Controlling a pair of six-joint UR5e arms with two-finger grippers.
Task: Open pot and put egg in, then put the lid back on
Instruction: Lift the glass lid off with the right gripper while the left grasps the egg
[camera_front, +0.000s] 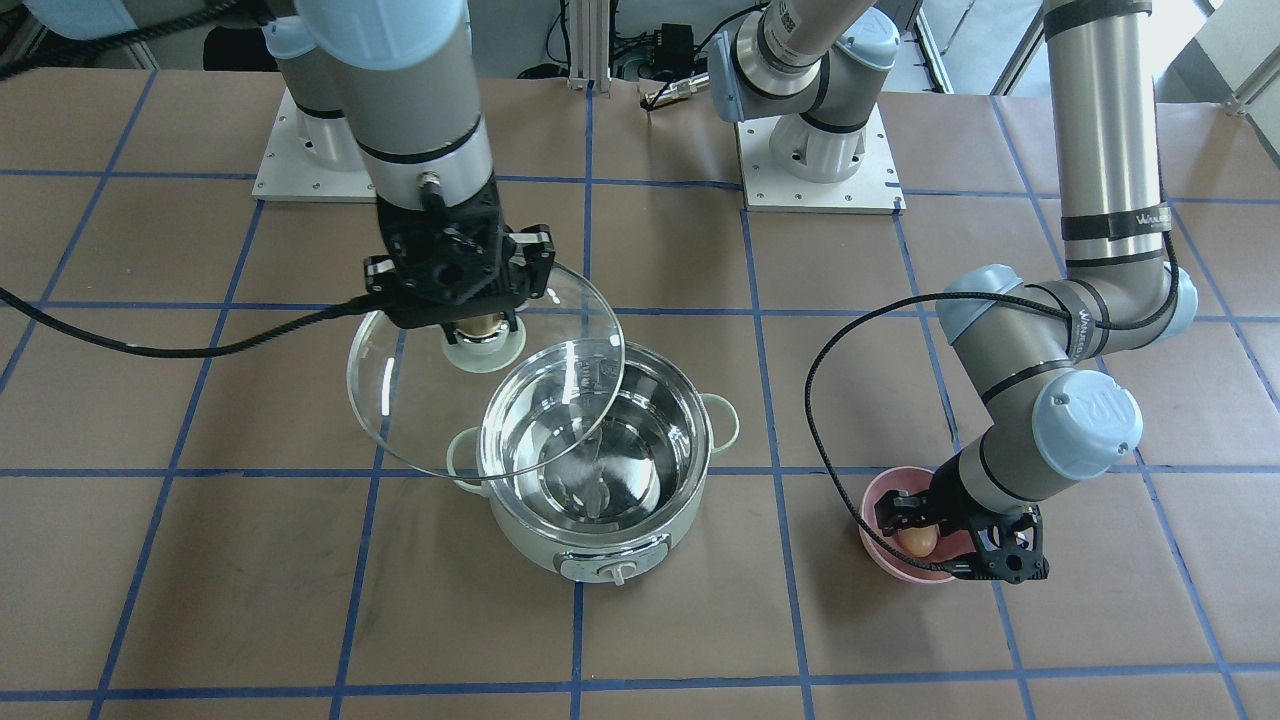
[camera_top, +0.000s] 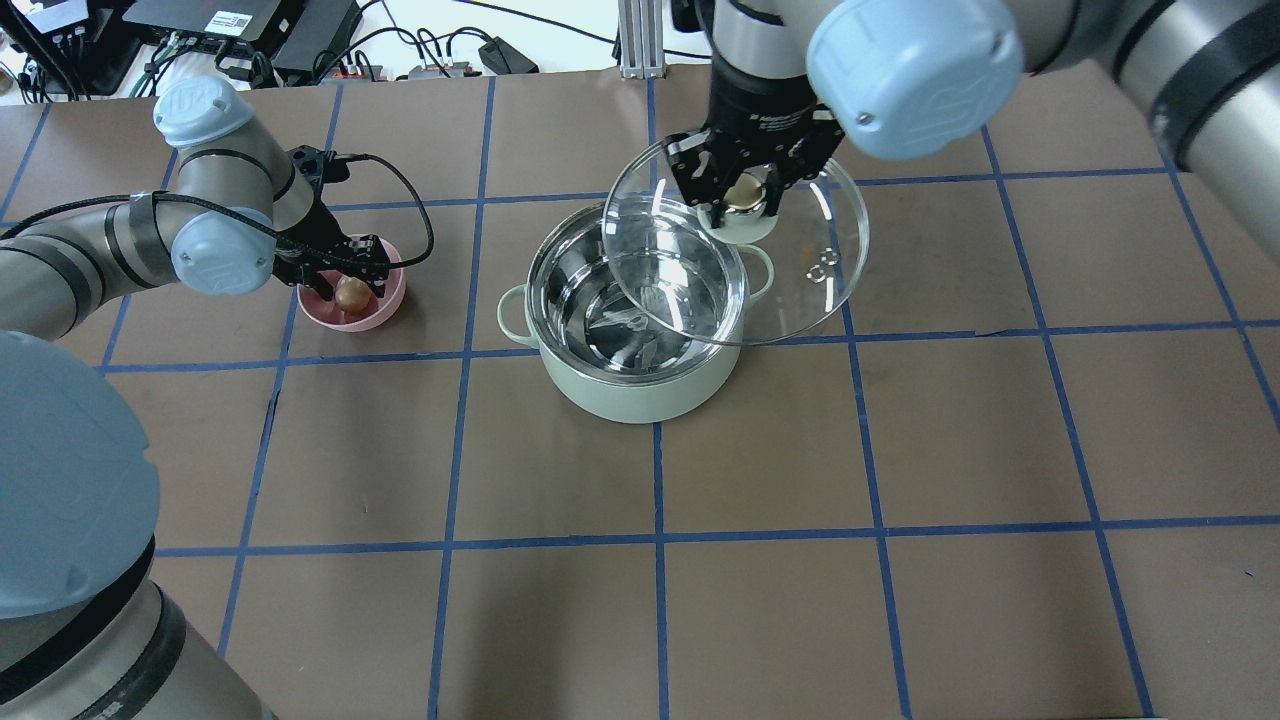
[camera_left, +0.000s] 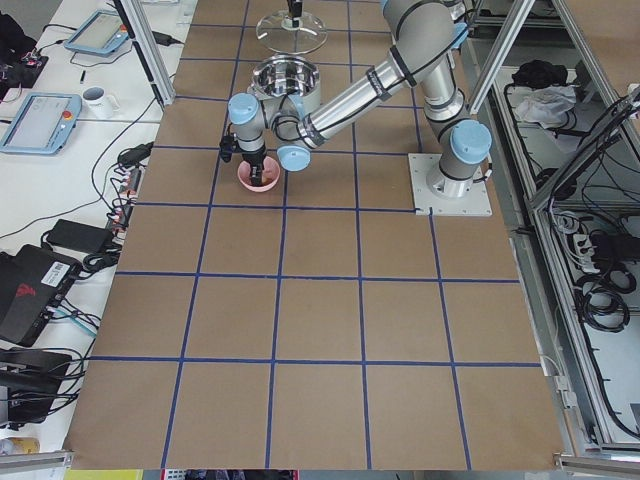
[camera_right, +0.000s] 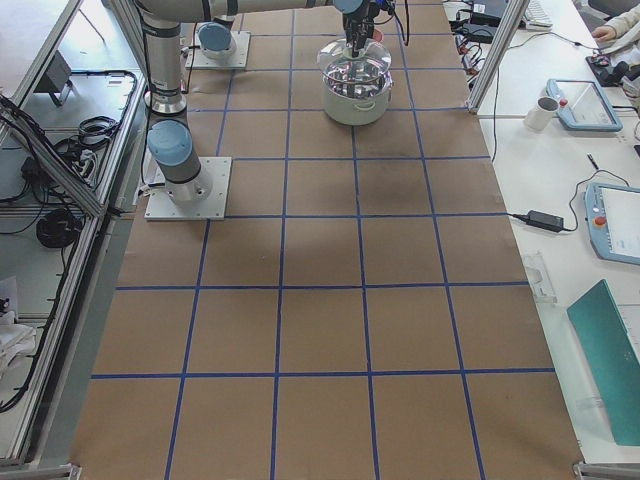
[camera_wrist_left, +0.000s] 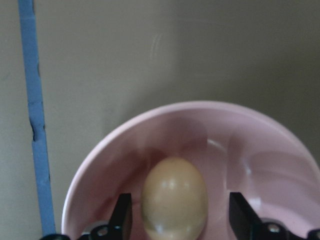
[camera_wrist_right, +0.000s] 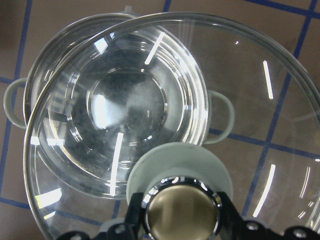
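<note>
The egg has room for fingers at its sides in the pink bowl (camera_front: 882, 494), but the bowl curves up close past the egg's tip, so my left gripper will pick the egg up by its sides next.
The mint-green pot (camera_front: 600, 530) stands open at mid-table, its steel inside empty; it also shows in the overhead view (camera_top: 640, 395). My right gripper (camera_front: 485, 325) is shut on the beige knob (camera_wrist_right: 182, 212) of the glass lid (camera_front: 420, 400). It holds the lid tilted above the pot and shifted off toward my right (camera_top: 800, 290). The light-brown egg (camera_wrist_left: 174, 200) lies in a pink bowl (camera_wrist_left: 260, 150). My left gripper (camera_wrist_left: 181, 220) is down in the bowl, open, one finger on each side of the egg with a gap on both sides.
The pink bowl (camera_top: 385, 310) sits on the brown paper table about one grid square to the pot's left in the overhead view. The left arm's black cable (camera_front: 830, 440) loops over the table between bowl and pot. Arm base plates (camera_front: 815, 170) lie at the back.
</note>
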